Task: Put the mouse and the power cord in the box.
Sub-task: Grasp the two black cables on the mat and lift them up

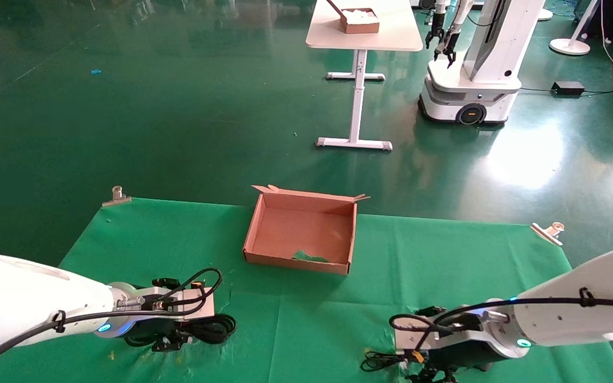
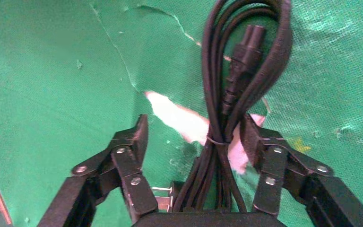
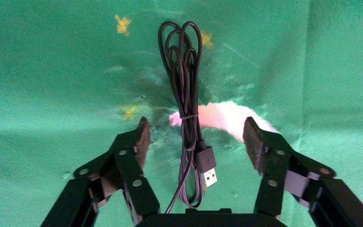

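Note:
The right gripper takes hold of the mouse cable [image 3: 182, 71] by its tied middle [image 3: 189, 118] next, since the loops fan out slack beyond the tie.
The brown cardboard box [image 1: 300, 234] stands open at the middle of the green table. At the near left, my left gripper [image 2: 194, 137] is open and low over the power cord [image 2: 246, 61]. The tied black loops run between its fingers, closer to one finger [image 2: 251, 137]; in the head view the coil [image 1: 216, 327] pokes out beside the wrist. At the near right, my right gripper [image 3: 197, 137] is open over the mouse's thin bundled cable [image 3: 182, 71] and its USB plug [image 3: 207, 165]. The mouse body is hidden.
The green cloth is torn under both grippers, showing pale patches [image 2: 179, 118] [image 3: 227, 116]. Metal clips [image 1: 117, 194] [image 1: 548, 231] hold the cloth at the far corners. Beyond, a white table [image 1: 391, 37] carries a smaller box [image 1: 359, 21], with another robot [image 1: 471, 64] beside it.

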Controlling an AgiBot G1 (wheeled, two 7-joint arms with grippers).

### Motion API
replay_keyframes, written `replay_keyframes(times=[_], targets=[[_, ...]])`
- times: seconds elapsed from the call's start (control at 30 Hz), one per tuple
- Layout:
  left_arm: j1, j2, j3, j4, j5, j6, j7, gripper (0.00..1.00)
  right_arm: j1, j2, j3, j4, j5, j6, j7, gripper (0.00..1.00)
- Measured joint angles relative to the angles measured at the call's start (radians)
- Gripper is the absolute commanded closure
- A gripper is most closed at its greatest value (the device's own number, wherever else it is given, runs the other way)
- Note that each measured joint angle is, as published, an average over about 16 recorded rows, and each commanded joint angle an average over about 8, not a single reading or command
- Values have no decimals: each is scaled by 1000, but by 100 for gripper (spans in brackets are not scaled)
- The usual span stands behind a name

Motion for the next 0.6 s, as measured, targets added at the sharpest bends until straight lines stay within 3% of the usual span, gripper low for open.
replay_keyframes(times=[0.6], targets=[[0, 0, 0, 0, 0, 0, 0, 100, -1, 3, 0, 5, 0, -2, -1, 100]])
